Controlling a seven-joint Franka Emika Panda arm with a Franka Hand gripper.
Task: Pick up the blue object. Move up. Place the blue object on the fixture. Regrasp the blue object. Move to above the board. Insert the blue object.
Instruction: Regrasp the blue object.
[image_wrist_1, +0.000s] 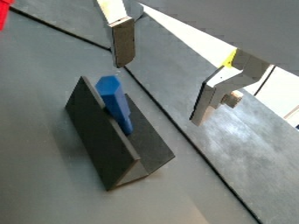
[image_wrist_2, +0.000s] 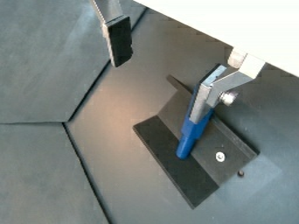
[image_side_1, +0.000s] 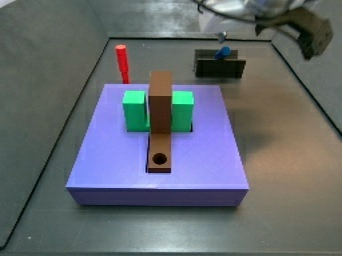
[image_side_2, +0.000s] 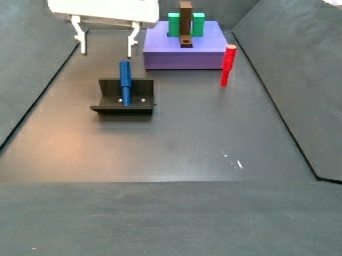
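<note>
I'll next grab the blue peg by its upper part (image_wrist_1: 110, 86), so its lower end stays free to enter the board's hole.
The blue object (image_side_2: 126, 82) is a slim peg leaning in the notch of the dark fixture (image_side_2: 124, 103), its upper end propped on the bracket. Both wrist views show the blue object (image_wrist_1: 114, 105) (image_wrist_2: 191, 133) on the fixture (image_wrist_1: 111, 144) (image_wrist_2: 208, 166). My gripper (image_side_2: 107, 42) hangs open a little above and behind the fixture, with nothing between its fingers (image_wrist_1: 122, 42). In a wrist view one finger (image_wrist_2: 207, 98) overlaps the peg's top end. The purple board (image_side_1: 114, 160) lies apart from the fixture (image_side_1: 221, 68).
On the board stand a green block (image_side_1: 135, 110) and a brown bar (image_side_1: 160, 125) with a round hole near its end. A red peg (image_side_1: 122, 63) stands upright on the floor beside the board. Dark walls border the floor.
</note>
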